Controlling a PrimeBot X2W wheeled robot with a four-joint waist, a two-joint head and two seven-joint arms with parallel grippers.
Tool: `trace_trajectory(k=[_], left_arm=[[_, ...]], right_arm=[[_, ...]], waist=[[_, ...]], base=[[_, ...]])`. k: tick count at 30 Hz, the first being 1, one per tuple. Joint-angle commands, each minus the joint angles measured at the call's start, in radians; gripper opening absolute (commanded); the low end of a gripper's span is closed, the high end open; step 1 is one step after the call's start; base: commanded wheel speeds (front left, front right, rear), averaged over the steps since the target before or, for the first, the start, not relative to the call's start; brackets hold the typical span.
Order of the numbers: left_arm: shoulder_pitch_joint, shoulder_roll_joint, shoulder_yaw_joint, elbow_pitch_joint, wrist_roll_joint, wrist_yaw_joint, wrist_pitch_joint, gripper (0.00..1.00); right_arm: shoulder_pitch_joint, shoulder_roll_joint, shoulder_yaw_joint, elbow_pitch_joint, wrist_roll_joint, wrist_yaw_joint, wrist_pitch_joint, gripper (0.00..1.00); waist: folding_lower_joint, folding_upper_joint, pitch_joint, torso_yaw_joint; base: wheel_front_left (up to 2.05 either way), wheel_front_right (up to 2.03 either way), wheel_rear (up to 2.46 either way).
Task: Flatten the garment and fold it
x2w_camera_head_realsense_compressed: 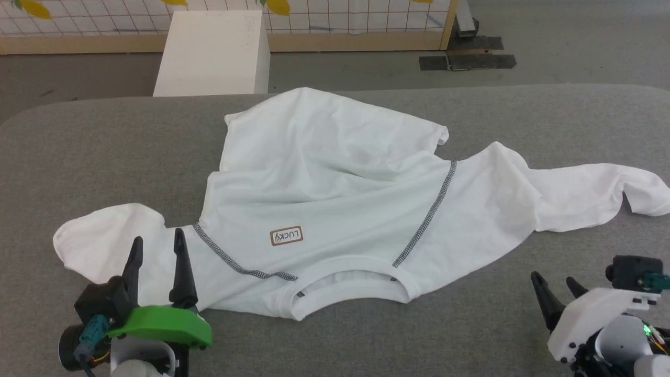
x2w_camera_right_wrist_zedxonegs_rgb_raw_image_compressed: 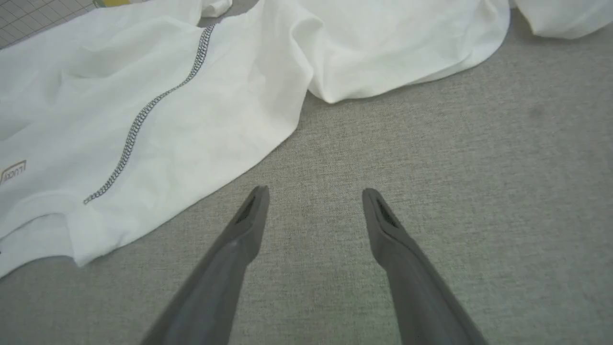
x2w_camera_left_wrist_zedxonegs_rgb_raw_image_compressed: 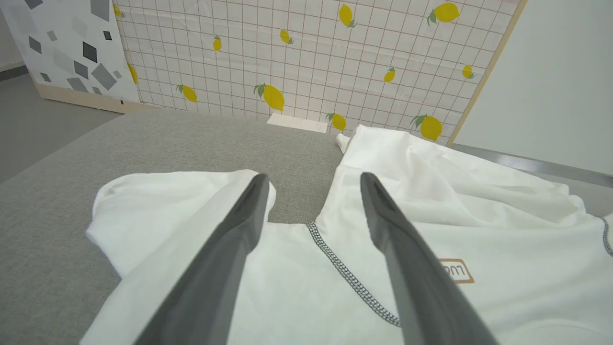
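Note:
The rumpled body of the white garment needs to be flattened for folding, so my right gripper should grip the garment by its shoulder edge next.
The white long-sleeved garment (x2w_camera_head_realsense_compressed: 324, 199) lies rumpled on the grey table (x2w_camera_head_realsense_compressed: 366, 340), neck towards me, its "LUCKY" patch (x2w_camera_head_realsense_compressed: 286, 235) upside down. One sleeve is bunched at the left (x2w_camera_head_realsense_compressed: 99, 241), the other stretches to the right edge (x2w_camera_head_realsense_compressed: 602, 188); the hem is folded up at the back. My left gripper (x2w_camera_head_realsense_compressed: 158, 242) hovers open over the left shoulder and sleeve, fingers either side of the grey seam (x2w_camera_left_wrist_zedxonegs_rgb_raw_image_compressed: 349, 278). My right gripper (x2w_camera_head_realsense_compressed: 556, 283) stands open above bare table, right of the garment's right shoulder (x2w_camera_right_wrist_zedxonegs_rgb_raw_image_compressed: 143, 120).
A white box (x2w_camera_head_realsense_compressed: 214, 52) stands on the floor behind the table, in front of a lemon-patterned grid panel (x2w_camera_left_wrist_zedxonegs_rgb_raw_image_compressed: 311, 57) with a wooden frame. Bare grey table surface lies in front of the neck and around the right gripper (x2w_camera_right_wrist_zedxonegs_rgb_raw_image_compressed: 316, 191).

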Motion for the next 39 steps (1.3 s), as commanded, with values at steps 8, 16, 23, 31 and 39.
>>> trace_trajectory(k=[8, 16, 23, 31, 39], left_arm=[[-0.013, 0.002, -0.01, -0.003, -0.008, 0.002, 0.002, 1.0], [-0.027, 0.001, -0.013, 0.005, -0.014, 0.002, -0.002, 1.0], [-0.031, -0.001, -0.019, 0.009, -0.02, 0.003, 0.004, 1.0], [0.029, 0.008, -0.083, -0.068, -0.104, 0.041, 0.452, 1.0], [0.069, 0.046, -0.151, -0.208, -0.136, 0.098, 0.822, 1.0]], right_arm=[[-0.254, 0.002, 0.02, 0.175, -0.172, -0.001, 0.23, 1.0], [-0.355, 0.002, 0.073, 0.308, -0.271, -0.001, 0.314, 1.0], [-0.361, 0.002, 0.078, 0.313, -0.258, -0.001, 0.344, 0.0], [-0.315, 0.002, 0.067, 0.247, -0.226, -0.001, 0.33, 0.0], [-0.284, 0.002, 0.075, 0.217, -0.202, -0.001, 0.336, 0.0]], waist=[[0.0, -0.0001, 0.051, 0.038], [0.0, -0.0001, 0.079, 0.064], [0.0, -0.0001, 0.078, 0.072], [0.0, -0.0001, 0.043, 0.077], [0.0, -0.0001, 0.049, 0.064]], base=[[0.0, 0.0, 0.0], [0.0, 0.0, 0.0], [0.0, 0.0, 0.0], [0.0, 0.0, 0.0], [0.0, 0.0, 0.0]])
